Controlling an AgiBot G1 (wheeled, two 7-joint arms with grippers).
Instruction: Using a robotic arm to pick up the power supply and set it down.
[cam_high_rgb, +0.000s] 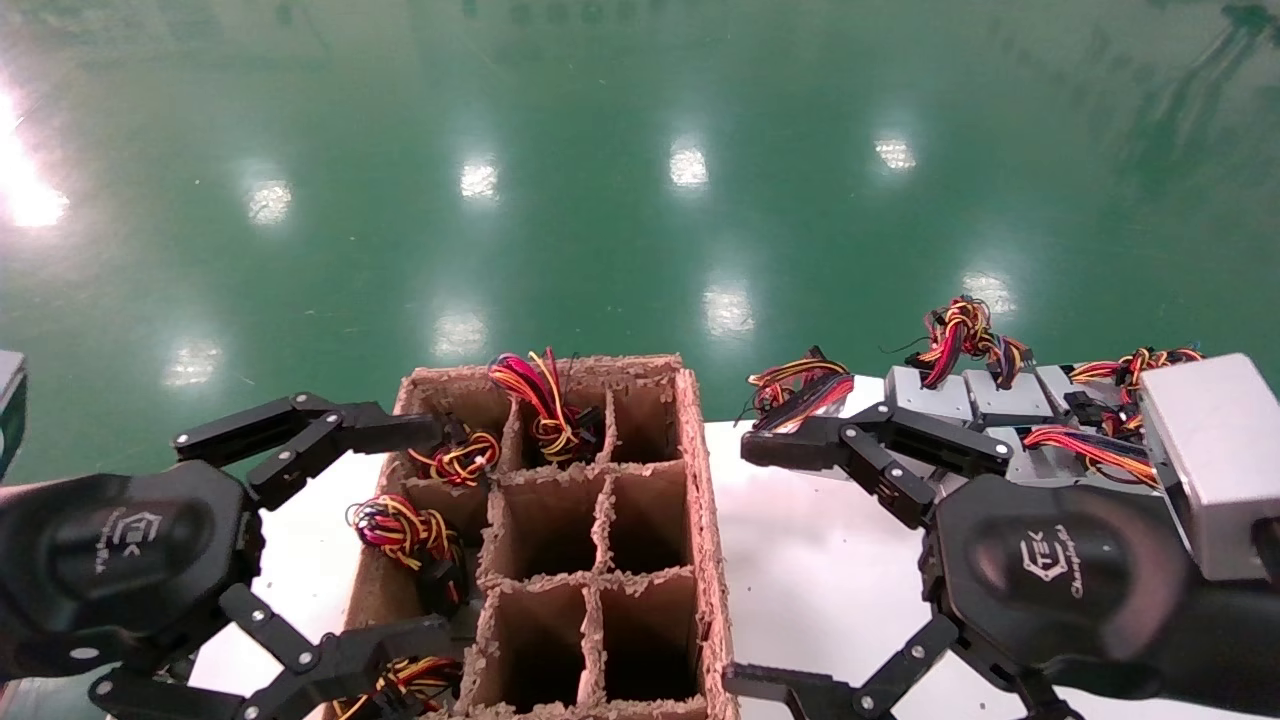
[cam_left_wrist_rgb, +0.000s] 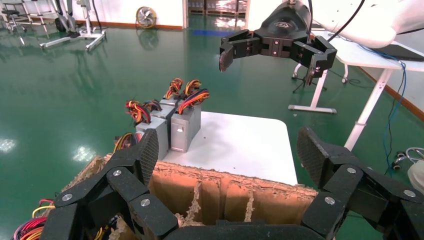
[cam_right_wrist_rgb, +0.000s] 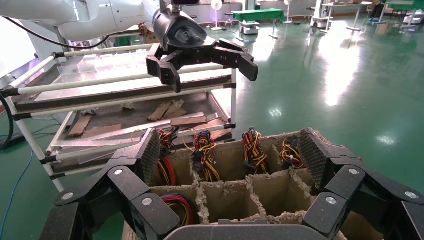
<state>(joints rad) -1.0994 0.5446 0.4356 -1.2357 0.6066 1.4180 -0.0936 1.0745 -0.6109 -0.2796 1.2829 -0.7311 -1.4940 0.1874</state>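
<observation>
The right gripper grabs the power supply by its wire bundle next, to lift the power supply out of the cardboard divider box.
Several grey power supplies (cam_high_rgb: 960, 398) with red, yellow and black wire bundles stand in a group at the back right of the white table (cam_high_rgb: 820, 570); the left wrist view shows them too (cam_left_wrist_rgb: 185, 125). My right gripper (cam_high_rgb: 740, 565), on the arm with the grey camera block (cam_high_rgb: 1210, 460), is open and empty. It hangs over the table between the supplies and the cardboard divider box (cam_high_rgb: 700, 520). My left gripper (cam_high_rgb: 440, 535) is open over the box's left column, where wire bundles (cam_high_rgb: 405, 530) stick out of the cells.
The box's middle and right cells look empty except the back middle and front middle ones, which each hold a bundle (cam_high_rgb: 545, 400). In the right wrist view a pipe rack (cam_right_wrist_rgb: 115, 95) with cardboard scraps stands beyond the box. Green floor surrounds the table.
</observation>
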